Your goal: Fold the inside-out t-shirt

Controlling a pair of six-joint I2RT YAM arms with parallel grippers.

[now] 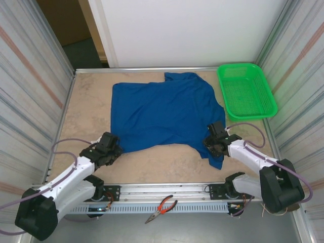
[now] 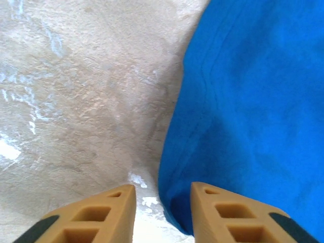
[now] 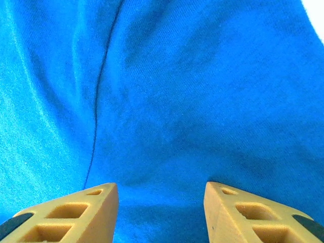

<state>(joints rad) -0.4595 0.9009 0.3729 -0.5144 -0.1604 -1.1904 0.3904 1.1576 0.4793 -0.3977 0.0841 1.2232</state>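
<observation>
I need to pinch the inside-out t-shirt's near corner at the hemmed edge (image 1: 121, 150) (image 2: 175, 208) with my left gripper next. Then I can fold the t-shirt's near side over its body.
The inside-out t-shirt (image 1: 167, 114) lies spread flat on the beige table (image 1: 91, 109), royal blue, with one sleeve trailing toward the near right. My left gripper (image 1: 112, 147) is low at its near-left corner. In the left wrist view the shirt's hemmed edge (image 2: 243, 101) runs into the gap of the left gripper (image 2: 163, 195), against the right finger, with bare table by the left finger (image 2: 101, 212); the jaws stand apart. My right gripper (image 1: 215, 139) rests over the shirt's near-right part. Its tan fingers (image 3: 243, 212) stand wide apart over the blue cloth (image 3: 177, 101), which spans the right gripper (image 3: 161, 202).
A green mesh basket (image 1: 246, 90) sits at the far right corner, just right of the shirt. Red-handled pliers (image 1: 162, 207) lie on the rail in front of the arm bases. Ribbed walls close both sides; bare table lies left of the shirt.
</observation>
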